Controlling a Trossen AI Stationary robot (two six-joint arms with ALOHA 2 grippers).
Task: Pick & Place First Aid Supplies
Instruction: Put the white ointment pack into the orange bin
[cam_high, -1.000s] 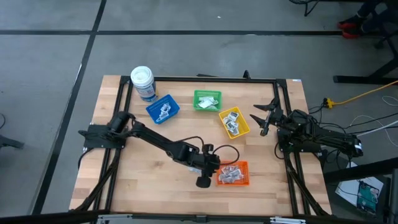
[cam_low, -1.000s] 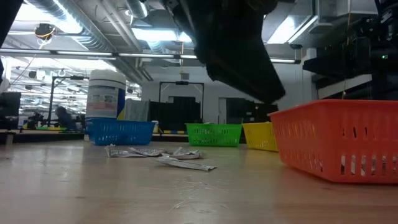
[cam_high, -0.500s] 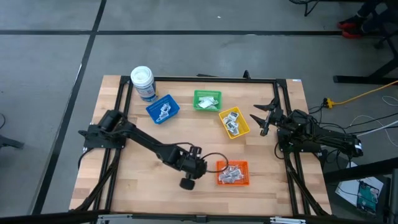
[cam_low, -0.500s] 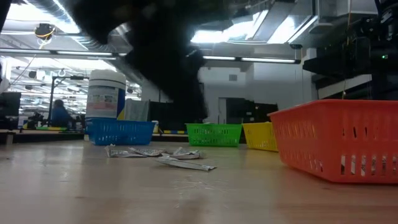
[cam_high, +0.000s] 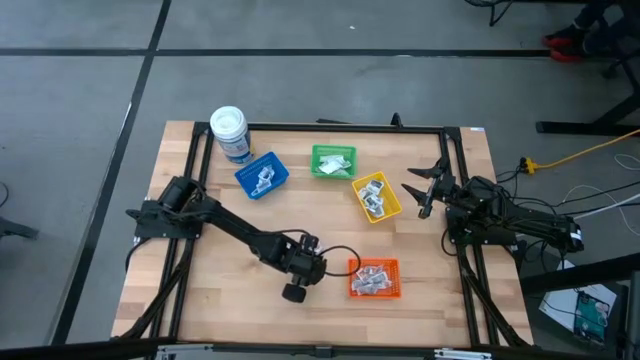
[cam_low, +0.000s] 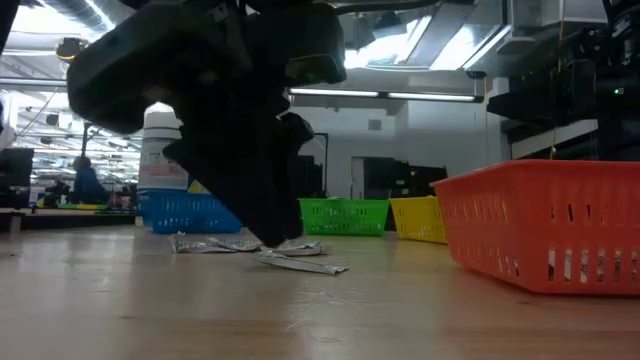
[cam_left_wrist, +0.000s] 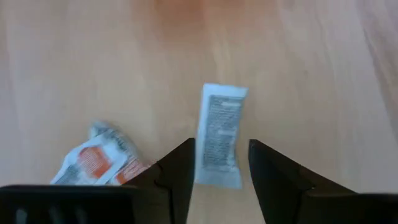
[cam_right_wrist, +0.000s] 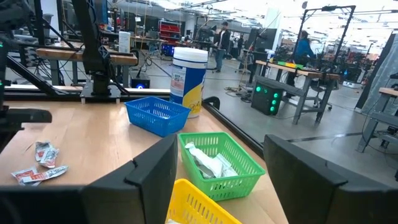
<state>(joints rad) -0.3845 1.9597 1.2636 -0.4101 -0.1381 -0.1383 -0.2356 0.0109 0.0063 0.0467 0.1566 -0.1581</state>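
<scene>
My left gripper grabs the white printed packet by its printed middle (cam_left_wrist: 219, 137) next, to sort the packet into the orange bin.
Several first aid packets lie flat on the wooden table (cam_high: 220, 300). In the left wrist view a white printed packet (cam_left_wrist: 221, 134) lies between the tips of my left gripper (cam_left_wrist: 221, 171), which is open and points steeply down. A crumpled packet with orange marks (cam_left_wrist: 93, 163) lies beside it. In the low view the left gripper (cam_low: 270, 238) stands low over the packets (cam_low: 300, 265). From above, my left gripper (cam_high: 294, 290) is left of the orange bin (cam_high: 374, 279). My right gripper (cam_high: 420, 190) waits open at the right edge.
A blue bin (cam_high: 262, 176), a green bin (cam_high: 333, 161) and a yellow bin (cam_high: 376, 196) stand toward the far side, each with packets inside. The orange bin holds packets too. A white-lidded jar (cam_high: 229, 132) stands at the far left corner.
My left gripper has gone from beside the orange bin toward the table's left edge. It has sunk and tipped more steeply down, and now stands low over the loose packets. The packets have not moved.
</scene>
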